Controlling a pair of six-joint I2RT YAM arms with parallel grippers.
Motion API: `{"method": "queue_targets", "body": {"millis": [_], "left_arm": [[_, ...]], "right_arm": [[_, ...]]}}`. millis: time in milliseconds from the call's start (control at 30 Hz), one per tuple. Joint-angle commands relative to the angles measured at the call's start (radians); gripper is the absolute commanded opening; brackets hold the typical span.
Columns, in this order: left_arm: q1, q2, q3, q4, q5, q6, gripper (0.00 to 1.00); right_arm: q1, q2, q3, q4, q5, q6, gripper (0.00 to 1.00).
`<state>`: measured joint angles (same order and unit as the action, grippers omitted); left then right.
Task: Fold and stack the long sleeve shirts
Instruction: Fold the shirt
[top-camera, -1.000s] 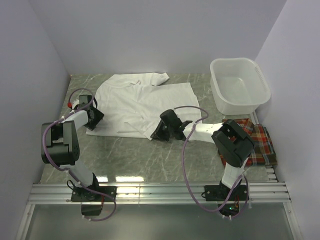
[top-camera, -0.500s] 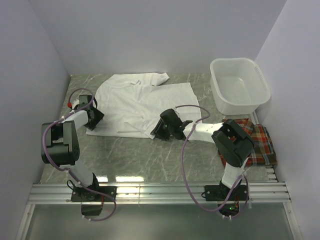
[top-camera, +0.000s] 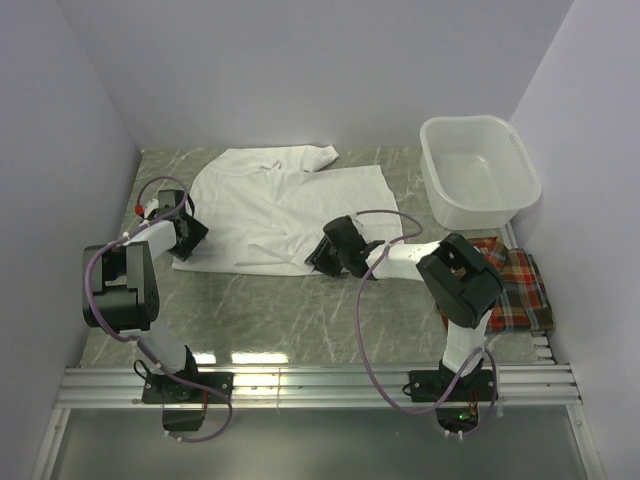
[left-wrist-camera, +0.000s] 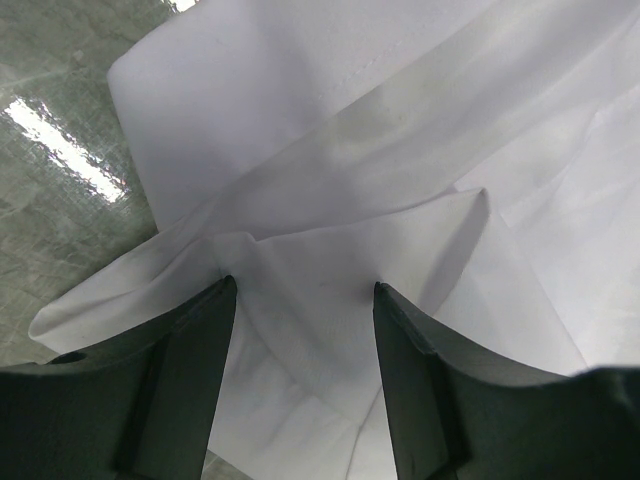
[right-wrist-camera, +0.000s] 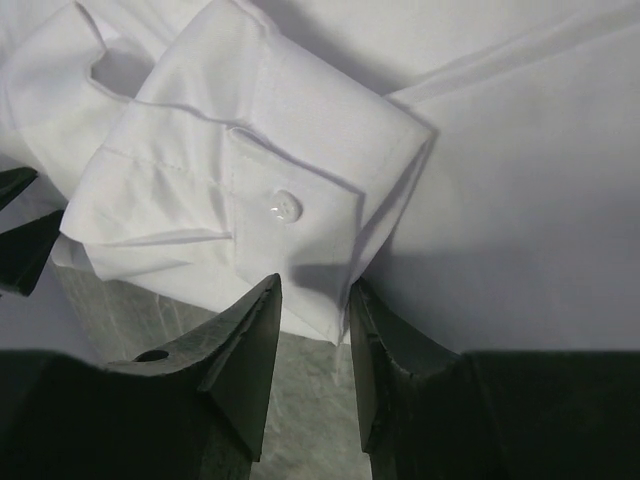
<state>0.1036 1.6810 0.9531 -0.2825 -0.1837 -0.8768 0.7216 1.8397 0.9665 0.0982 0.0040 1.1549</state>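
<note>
The near corner of the buttoned cuff lies between my right gripper's open fingers, so it is time to close now. Closing now would catch that corner.
The white long sleeve shirt (top-camera: 275, 200) lies spread at the back left of the table, one sleeve folded along its near edge. The plaid shirt (top-camera: 518, 290) lies folded at the right, behind my right arm. My left gripper (top-camera: 186, 232) stands open at the white shirt's left edge, with a loose fold of the white cloth (left-wrist-camera: 330, 200) lying between its fingers (left-wrist-camera: 200, 370). My right gripper (top-camera: 325, 256) is open at the shirt's near edge. Its tips (right-wrist-camera: 314, 290) flank the corner of the buttoned cuff (right-wrist-camera: 285, 205), which rests on the table.
A white plastic basin (top-camera: 436, 185) stands at the back right, just beyond the plaid shirt. Grey marble tabletop (top-camera: 300, 310) shows in front of the white shirt. Walls close in on the left, back and right.
My right gripper has opened and let go of the sleeve cuff, which now lies flat at the shirt's near edge. The left arm has not moved.
</note>
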Motion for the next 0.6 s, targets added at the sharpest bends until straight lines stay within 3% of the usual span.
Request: {"method": "queue_targets", "body": {"millis": [0, 233, 367, 567], "left_arm": [[0.004, -0.007, 0.016, -0.011, -0.010, 0.009, 0.63], [0.004, -0.003, 0.019, -0.011, -0.007, 0.009, 0.63], [0.004, -0.003, 0.019, -0.012, -0.010, 0.009, 0.63], [0.004, 0.000, 0.019, -0.015, -0.017, 0.009, 0.63]], "right_arm": [[-0.011, 0.019, -0.012, 0.049, 0.036, -0.001, 0.40], [-0.017, 0.027, -0.026, 0.072, 0.039, -0.023, 0.22], [-0.017, 0.006, -0.018, 0.058, 0.050, -0.050, 0.01], [-0.017, -0.054, 0.067, -0.043, 0.095, -0.167, 0.00]]}}
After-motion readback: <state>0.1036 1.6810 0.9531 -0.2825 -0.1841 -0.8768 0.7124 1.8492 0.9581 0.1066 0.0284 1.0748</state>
